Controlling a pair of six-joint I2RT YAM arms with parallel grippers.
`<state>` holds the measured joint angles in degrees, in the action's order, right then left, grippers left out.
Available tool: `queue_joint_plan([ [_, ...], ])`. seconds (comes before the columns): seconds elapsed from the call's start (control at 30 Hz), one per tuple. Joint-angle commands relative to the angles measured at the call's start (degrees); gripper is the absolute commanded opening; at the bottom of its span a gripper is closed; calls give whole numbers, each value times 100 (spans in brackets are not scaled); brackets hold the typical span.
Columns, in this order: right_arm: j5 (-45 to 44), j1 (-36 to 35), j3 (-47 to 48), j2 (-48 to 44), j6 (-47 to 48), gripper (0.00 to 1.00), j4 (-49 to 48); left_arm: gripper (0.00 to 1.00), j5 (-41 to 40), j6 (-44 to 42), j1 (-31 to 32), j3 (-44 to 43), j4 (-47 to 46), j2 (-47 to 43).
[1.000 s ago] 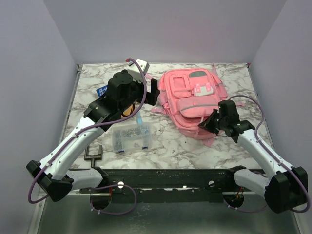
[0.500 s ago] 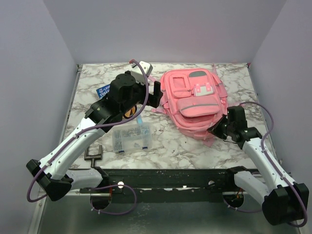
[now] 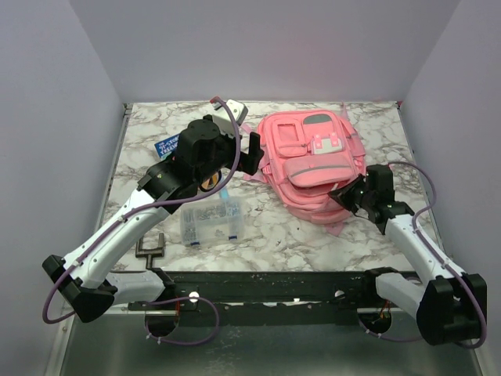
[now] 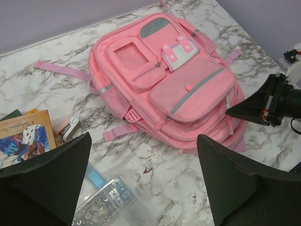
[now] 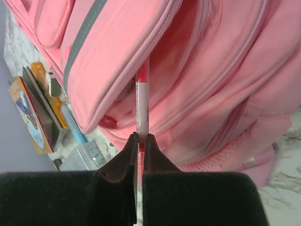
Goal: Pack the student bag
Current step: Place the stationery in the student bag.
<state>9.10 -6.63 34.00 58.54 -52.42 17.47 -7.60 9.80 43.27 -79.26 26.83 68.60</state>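
The pen has only its far end under the front pocket and would drop short if released now, so my right gripper should move it farther in before opening.
The pink student bag [image 3: 313, 160] lies flat at the back right of the marble table, front pockets up. It also fills the left wrist view [image 4: 169, 89] and the right wrist view [image 5: 221, 70]. My right gripper [image 3: 344, 193] is at the bag's near right edge, shut [image 5: 140, 137] on a white and red pen [image 5: 142, 103]. The pen's far end reaches into the gap under a front pocket. My left gripper [image 3: 250, 150] hangs open and empty [image 4: 143, 137] above the table, left of the bag.
A clear plastic compartment box [image 3: 210, 222] with small hardware sits in front of the left arm, and shows in the left wrist view [image 4: 106, 205]. Books [image 3: 166, 146] lie at the left [image 4: 23, 132]. A blue pen [image 3: 223, 192] and a black clamp [image 3: 149, 249] lie nearby.
My right gripper drew back to the right with the pen, then turned and pushed toward the bag's near edge again. The left gripper shifted slightly to the right.
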Motion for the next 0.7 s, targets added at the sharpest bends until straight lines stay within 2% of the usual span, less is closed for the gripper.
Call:
queue_joint_plan([
  [0.0, -310, 51, -122, 277, -788, 1, -1413, 96, 166, 36, 33, -36, -3, 66],
  [0.07, -373, 50, -287, 359, -1092, 1, -2075, 96, 197, 61, 33, -28, -3, 69],
  [0.23, -873, 48, -696, 689, -1896, 1, -2986, 96, 180, 91, 24, -23, -12, 96],
  [0.43, -1498, 44, -819, 1066, -2207, 1, -3336, 96, 229, 117, 25, -45, -3, 136],
  [0.67, -2032, 50, -853, 1132, -2159, 14, -3282, 96, 332, 194, -71, -44, -11, 85],
])
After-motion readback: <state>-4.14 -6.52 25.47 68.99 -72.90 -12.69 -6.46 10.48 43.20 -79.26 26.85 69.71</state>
